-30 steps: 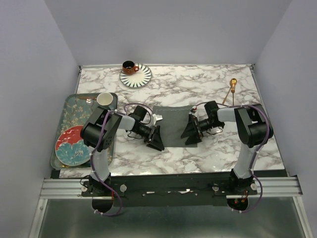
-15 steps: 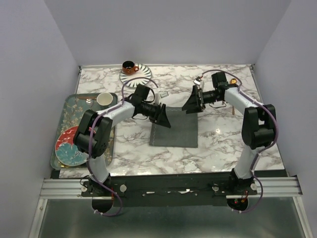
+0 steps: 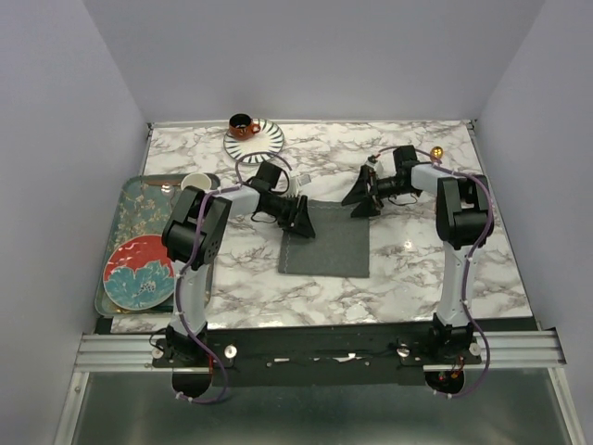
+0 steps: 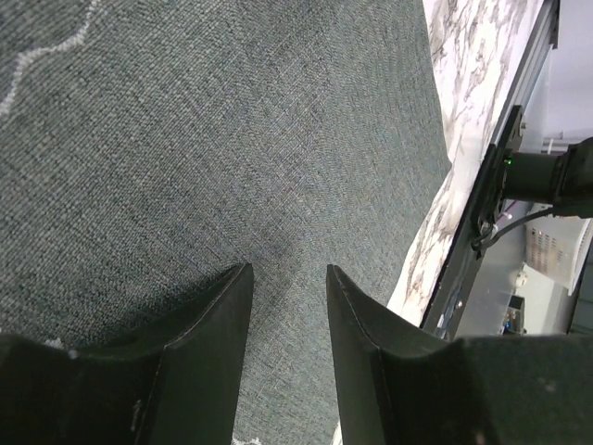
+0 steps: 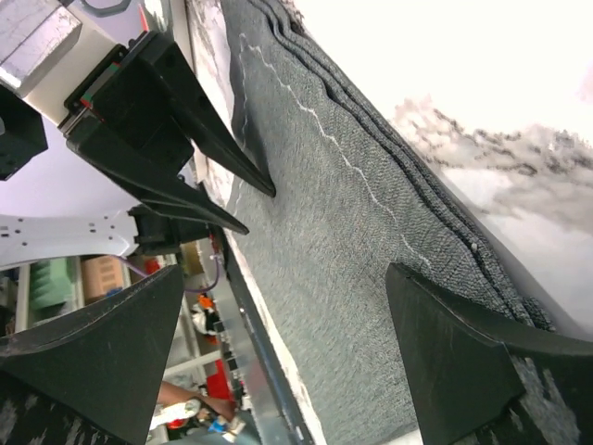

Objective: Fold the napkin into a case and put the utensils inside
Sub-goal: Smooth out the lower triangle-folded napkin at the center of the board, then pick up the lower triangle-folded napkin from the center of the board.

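Observation:
The right gripper picks up the napkin's far corner [image 5: 521,308] at the napkin's stacked-layer edge next, to fold that edge over into the case.
The dark grey napkin [image 3: 326,243] lies flat on the marble table as a folded rectangle, its stacked layers showing along one edge in the right wrist view [image 5: 371,222]. My left gripper [image 3: 299,221] hovers low over the napkin's far left corner, open, with only cloth [image 4: 232,139] beneath its narrow gap [image 4: 287,271]. My right gripper [image 3: 359,200] stands wide open at the far right corner, its fingers either side of the cloth [image 5: 285,278]. A gold utensil head [image 3: 436,153] shows behind the right arm; the handle is hidden.
An orange cup on a striped saucer [image 3: 264,146] stands at the back left. A patterned tray [image 3: 130,209] on the left holds a white cup [image 3: 195,183] and a red and blue plate [image 3: 137,273]. The table's near edge rail [image 3: 320,348] runs along the front.
Both grippers have moved from the napkin's near side to its far corners. Over the last half second the right arm drew back a little, and the left gripper barely shifted.

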Available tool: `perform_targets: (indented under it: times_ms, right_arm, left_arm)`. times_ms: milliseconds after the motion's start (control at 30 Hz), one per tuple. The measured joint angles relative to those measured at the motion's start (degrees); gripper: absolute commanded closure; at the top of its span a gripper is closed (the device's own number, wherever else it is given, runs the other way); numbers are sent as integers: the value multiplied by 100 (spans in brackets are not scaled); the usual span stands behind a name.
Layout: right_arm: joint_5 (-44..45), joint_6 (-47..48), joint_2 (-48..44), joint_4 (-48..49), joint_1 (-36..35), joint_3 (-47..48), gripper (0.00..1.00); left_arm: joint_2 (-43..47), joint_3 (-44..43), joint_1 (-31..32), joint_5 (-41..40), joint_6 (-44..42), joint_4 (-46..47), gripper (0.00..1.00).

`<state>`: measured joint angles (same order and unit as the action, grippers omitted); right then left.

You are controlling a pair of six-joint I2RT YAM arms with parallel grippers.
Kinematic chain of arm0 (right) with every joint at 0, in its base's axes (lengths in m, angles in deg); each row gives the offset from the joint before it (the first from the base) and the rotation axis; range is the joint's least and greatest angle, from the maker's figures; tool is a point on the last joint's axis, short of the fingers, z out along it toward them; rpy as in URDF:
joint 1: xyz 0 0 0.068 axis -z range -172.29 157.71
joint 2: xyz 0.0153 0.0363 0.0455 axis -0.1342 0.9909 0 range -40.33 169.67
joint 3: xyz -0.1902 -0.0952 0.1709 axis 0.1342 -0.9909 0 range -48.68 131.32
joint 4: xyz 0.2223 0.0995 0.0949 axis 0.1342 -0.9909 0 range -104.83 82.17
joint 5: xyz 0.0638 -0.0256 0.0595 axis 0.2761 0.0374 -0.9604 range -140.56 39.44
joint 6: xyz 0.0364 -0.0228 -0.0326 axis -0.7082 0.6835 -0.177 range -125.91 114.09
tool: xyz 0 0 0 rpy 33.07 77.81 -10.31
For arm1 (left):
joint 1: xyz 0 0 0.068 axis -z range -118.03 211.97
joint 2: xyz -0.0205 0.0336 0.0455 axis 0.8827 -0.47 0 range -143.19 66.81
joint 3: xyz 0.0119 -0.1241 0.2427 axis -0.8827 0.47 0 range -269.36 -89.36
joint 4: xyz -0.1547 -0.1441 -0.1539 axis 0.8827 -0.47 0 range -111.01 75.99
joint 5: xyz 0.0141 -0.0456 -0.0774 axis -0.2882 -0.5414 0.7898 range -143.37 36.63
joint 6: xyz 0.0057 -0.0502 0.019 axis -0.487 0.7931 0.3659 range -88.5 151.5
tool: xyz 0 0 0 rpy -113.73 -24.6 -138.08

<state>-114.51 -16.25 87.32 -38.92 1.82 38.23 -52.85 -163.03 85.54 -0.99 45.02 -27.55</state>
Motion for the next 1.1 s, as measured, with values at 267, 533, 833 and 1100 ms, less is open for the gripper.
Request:
perform_targets:
  times_ms: [267,533,833,1100]
  right_arm:
    - [-201,-203,-299,260,0,-815,7]
    - [122,358,-817,-516,-28,-660,19]
    - [1362,1366,-1368,-1434,144,87,37]
    - [1965,1692,-651,-1906,177,168,37]
  left_arm:
    - [348,682,-50,214,-33,57,50]
    - [1106,1226,-24,111,-284,-286,43]
    - [2052,942,-26,-439,-684,-402,43]
    - [2120,914,-26,-737,-859,-592,42]
